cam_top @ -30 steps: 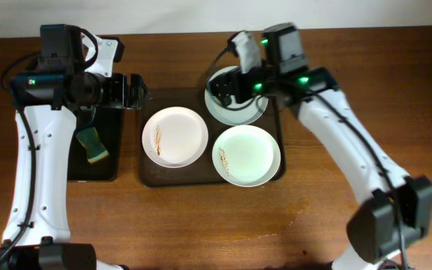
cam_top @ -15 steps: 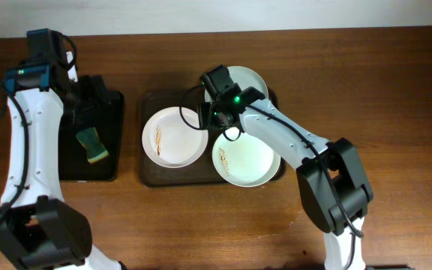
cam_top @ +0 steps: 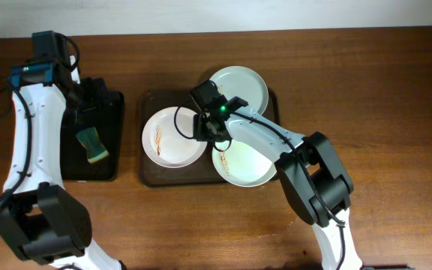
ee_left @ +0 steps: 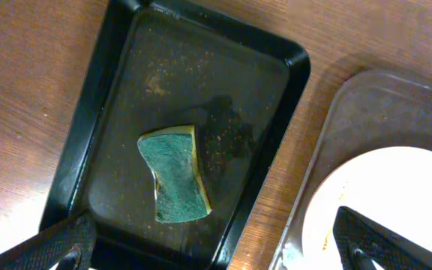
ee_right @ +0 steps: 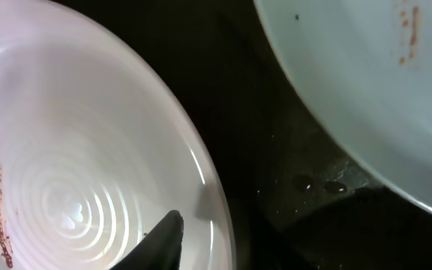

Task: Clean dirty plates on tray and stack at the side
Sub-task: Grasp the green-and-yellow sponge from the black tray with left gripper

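Note:
My left gripper grips the sponge across its middle (cam_top: 92, 145) (ee_left: 175, 175) from the green side next, which leaves the yellow side free to clean plates.
Three white plates lie on the dark-brown tray (cam_top: 150, 174). The left plate (cam_top: 169, 142) (ee_right: 73, 150) has an orange-brown smear. The front-right plate (cam_top: 252, 159) (ee_right: 366, 82) is also smeared. The back plate (cam_top: 242, 86) looks faintly bluish. My right gripper (cam_top: 201, 126) (ee_right: 220, 251) is low at the left plate's right rim. One finger (ee_right: 163, 240) rests inside the rim, and the other is lost against the dark tray. My left gripper (cam_top: 96, 94) (ee_left: 216, 251) hangs wide open over the black tray (cam_top: 77, 169) (ee_left: 201, 75), holding nothing.
A green and yellow sponge (cam_top: 91, 144) (ee_left: 175, 176) lies in the narrow black tray to the left of the brown tray (ee_left: 328, 150). Bare wooden table (cam_top: 366, 112) lies to the right and in front.
My right gripper has left the back plate and come down to the left plate's right rim, its jaws narrowing. My left arm drew back over the black tray, sinking towards it.

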Controlling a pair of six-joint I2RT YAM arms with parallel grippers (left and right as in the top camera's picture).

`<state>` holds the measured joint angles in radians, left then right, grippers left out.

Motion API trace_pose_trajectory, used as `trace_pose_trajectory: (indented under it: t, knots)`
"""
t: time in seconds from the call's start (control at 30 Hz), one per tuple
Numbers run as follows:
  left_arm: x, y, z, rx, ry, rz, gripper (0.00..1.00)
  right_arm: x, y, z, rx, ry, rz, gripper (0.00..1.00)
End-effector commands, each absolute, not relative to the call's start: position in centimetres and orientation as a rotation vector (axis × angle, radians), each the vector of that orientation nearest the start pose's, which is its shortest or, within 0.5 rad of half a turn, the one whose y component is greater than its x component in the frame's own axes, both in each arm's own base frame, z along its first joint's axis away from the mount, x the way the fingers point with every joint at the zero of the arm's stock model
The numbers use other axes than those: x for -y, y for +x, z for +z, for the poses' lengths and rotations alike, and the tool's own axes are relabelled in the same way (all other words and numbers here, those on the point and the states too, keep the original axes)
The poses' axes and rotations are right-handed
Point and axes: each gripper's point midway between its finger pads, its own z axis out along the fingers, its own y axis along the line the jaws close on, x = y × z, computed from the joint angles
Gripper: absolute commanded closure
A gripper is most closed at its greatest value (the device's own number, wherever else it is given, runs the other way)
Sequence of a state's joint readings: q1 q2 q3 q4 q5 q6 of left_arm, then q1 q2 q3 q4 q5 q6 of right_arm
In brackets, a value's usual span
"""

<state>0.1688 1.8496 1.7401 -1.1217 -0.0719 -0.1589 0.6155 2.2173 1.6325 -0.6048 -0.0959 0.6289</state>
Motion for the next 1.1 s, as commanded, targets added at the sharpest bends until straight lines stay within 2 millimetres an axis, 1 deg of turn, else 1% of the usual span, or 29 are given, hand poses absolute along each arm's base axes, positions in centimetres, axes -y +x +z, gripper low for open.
trace_pose_trajectory:
  t: [0.0,0.03,0.1,0.13,0.17,0.2,0.23,0.3,0.33,0.4,0.43,0.47,0.53,0.63,0.7,0.9,0.93,0.97,1.0,1.07]
  knots:
    - [-8.7,41.5,14.7,-2.828,-0.509,0.120,0.01,-31.4,40.2,0.7,-2.866,-0.003,0.445,0.76]
    - [-8.6,41.4,14.2,-2.846,-0.510,0.109,0.01,-31.5,40.2,0.6,-2.868,-0.006,0.444,0.80]
    - [-7.8,41.4,13.6,-2.867,-0.505,0.049,0.02,-31.6,40.0,0.2,-2.875,-0.013,0.441,0.83]
    - [-7.8,41.2,13.6,-2.873,-0.506,0.048,0.07,-31.6,40.0,0.2,-2.874,-0.012,0.440,0.91]
    - [-7.8,41.1,13.6,-2.881,-0.507,0.049,0.16,-31.6,40.0,0.2,-2.872,-0.012,0.442,0.96]
    - [-7.7,40.9,13.5,-2.890,-0.509,0.050,0.23,-31.7,40.1,0.2,-2.872,-0.012,0.442,0.96]
    - [-7.8,40.9,13.3,-2.894,-0.510,0.050,0.23,-31.7,40.1,0.2,-2.872,-0.012,0.442,0.96]
    - [-8.1,40.9,12.4,-2.914,-0.524,0.051,0.23,-31.7,40.1,0.2,-2.872,-0.012,0.442,0.96]
    - [-8.5,40.8,11.6,-2.928,-0.559,0.054,0.23,-31.7,40.1,0.2,-2.872,-0.013,0.442,0.96]
    - [-10.1,40.4,9.6,-2.949,-0.697,0.057,0.24,-31.7,40.1,0.2,-2.872,-0.013,0.442,0.96]
    - [-10.8,40.1,8.8,-2.958,-0.751,0.058,0.31,-31.7,40.1,0.2,-2.871,-0.013,0.442,0.96]
    - [-11.9,39.8,7.5,-2.971,-0.819,0.058,0.39,-31.7,40.1,0.2,-2.868,-0.013,0.444,0.96]
    - [-12.4,39.8,6.2,-2.988,-0.843,0.051,0.45,-31.8,40.2,0.3,-2.864,-0.013,0.447,0.96]
    - [-11.4,39.8,3.9,-3.039,-0.854,-0.029,0.55,-31.8,40.3,0.3,-2.860,-0.013,0.446,0.96]
    - [-11.0,38.8,2.0,-3.098,-0.898,-0.037,0.59,-31.8,40.3,0.3,-2.860,-0.013,0.445,0.96]
    - [-10.7,37.8,-0.1,-3.129,-0.906,-0.037,0.65,-31.7,40.4,0.3,-2.855,-0.012,0.443,0.96]
    - [-10.8,37.8,-0.5,-3.124,-0.905,-0.032,0.75,-31.7,40.4,0.3,-2.855,-0.012,0.443,0.96]
    - [-10.9,38.0,-0.7,-3.113,-0.901,-0.031,0.93,-31.7,40.4,0.3,-2.856,-0.013,0.443,0.96]
    - [-10.9,38.2,-0.7,-3.106,-0.899,-0.032,0.99,-31.7,40.4,0.3,-2.856,-0.012,0.444,0.96]
    - [-11.0,39.0,-0.2,-3.081,-0.888,-0.044,0.99,-31.8,40.4,0.3,-2.855,-0.012,0.444,0.96]
